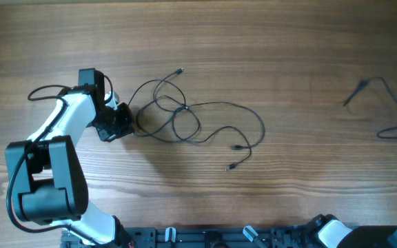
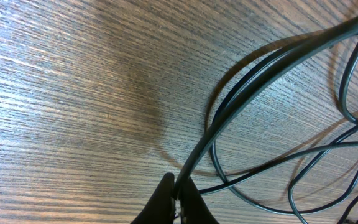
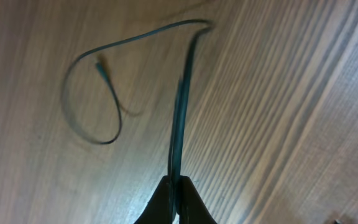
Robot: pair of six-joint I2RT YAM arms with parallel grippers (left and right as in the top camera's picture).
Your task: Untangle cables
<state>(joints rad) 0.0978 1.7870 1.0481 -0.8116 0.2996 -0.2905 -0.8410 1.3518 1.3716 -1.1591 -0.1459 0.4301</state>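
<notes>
The bend in the cable beyond my fingers is above the wood, so it's too early to let go. My right gripper should keep holding the cable and move about 7 cm outward and about 3 cm to the right first, then release it.
A tangle of thin black cables lies in loops on the wooden table left of centre, with small plug ends at its top and lower right. My left gripper is at the tangle's left edge. In the left wrist view the left gripper is shut on one cable that runs up and to the right from its tips. One separate cable lies at the far right and runs off the frame edge. In the right wrist view the right gripper is shut on that cable, whose plug end curls back on the table.
The left arm reaches in from the lower left, over its base. Part of the right arm shows at the bottom right edge. A dark rail runs along the table's front edge.
</notes>
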